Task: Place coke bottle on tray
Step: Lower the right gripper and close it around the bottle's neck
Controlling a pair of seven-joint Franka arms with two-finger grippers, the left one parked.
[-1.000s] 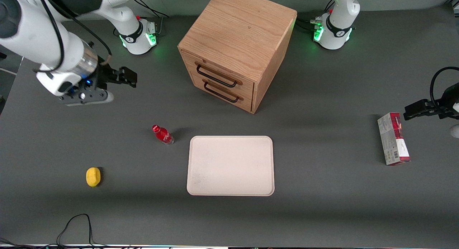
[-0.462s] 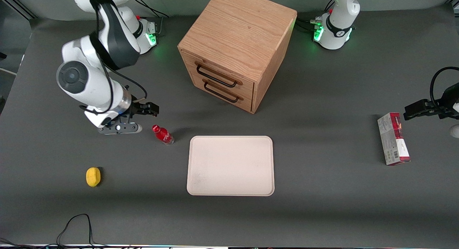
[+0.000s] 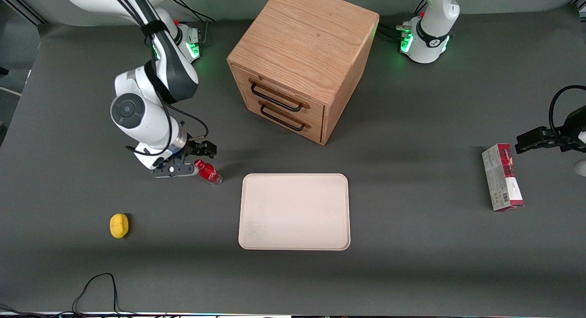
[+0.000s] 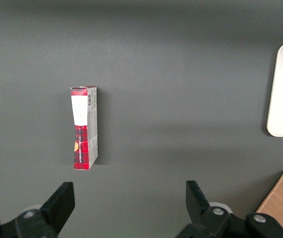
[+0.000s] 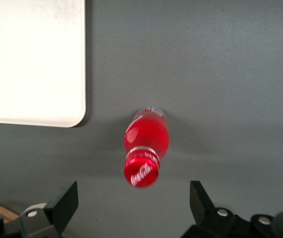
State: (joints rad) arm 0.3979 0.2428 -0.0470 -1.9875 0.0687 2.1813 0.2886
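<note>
My right gripper needs to grab the bottle by its red cap (image 3: 199, 164) next, and then it can put the coke bottle on the tray (image 3: 294, 211).
The coke bottle (image 3: 208, 171), small and red with a red cap, stands on the dark table beside the tray (image 3: 294, 211), toward the working arm's end. The tray is large, cream-white and bare. My right gripper (image 3: 192, 160) hovers just above the bottle's cap, a little toward the working arm's end, its fingers spread wide and holding nothing. In the right wrist view the bottle (image 5: 147, 141) stands upright with its cap toward the camera, the gripper (image 5: 134, 204) is open around empty air close to the cap, and a corner of the tray (image 5: 32, 59) shows.
A wooden two-drawer cabinet (image 3: 302, 61) stands farther from the front camera than the tray. A yellow lemon (image 3: 119, 226) lies toward the working arm's end. A red-and-grey carton (image 3: 502, 177) lies toward the parked arm's end, and shows in the left wrist view (image 4: 84, 128).
My right arm has swung in from the working arm's end and come down, so the open gripper now hovers at the bottle's cap. The bottle and tray have not moved.
</note>
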